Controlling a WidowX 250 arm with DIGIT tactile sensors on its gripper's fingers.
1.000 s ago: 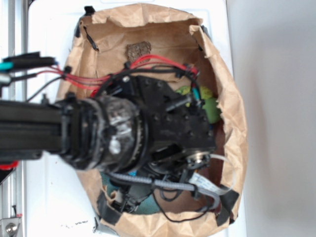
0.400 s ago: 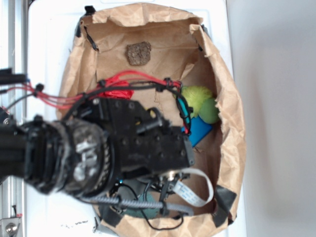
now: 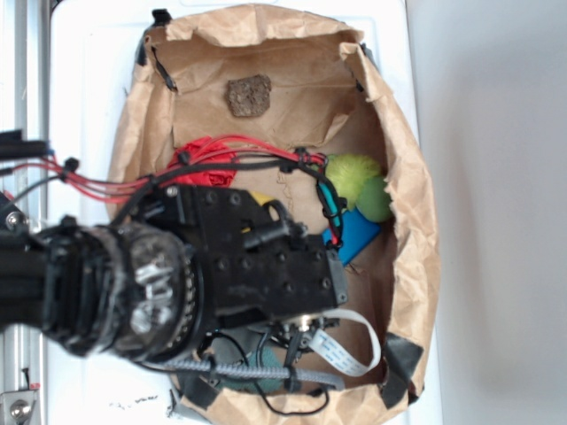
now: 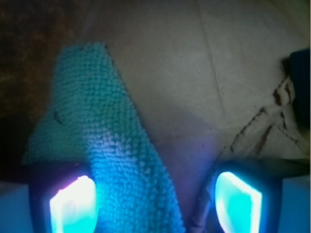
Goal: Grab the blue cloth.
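Note:
The blue cloth is in the paper bag, and next I need to grab it with my gripper by the fuzzy part between my fingers.
The blue cloth is a fuzzy teal strip lying on the brown paper floor of the bag. In the wrist view it runs from upper left down between my fingers. My gripper is open and straddles the cloth's near end. The cloth lies against the left fingertip, with a gap of bare paper before the right fingertip. In the exterior view my arm hangs over the bag and hides the fingers. Only a dark teal patch of the cloth shows beneath the arm.
The paper bag has raised crumpled walls all round. Inside lie a glossy blue block, also at the wrist view's right edge, a green fuzzy ball, red fabric and a brown lump.
The arm has swung left and toward the bag's lower end, uncovering the green ball and blue block. Since 0.4 s ago it has shifted only slightly.

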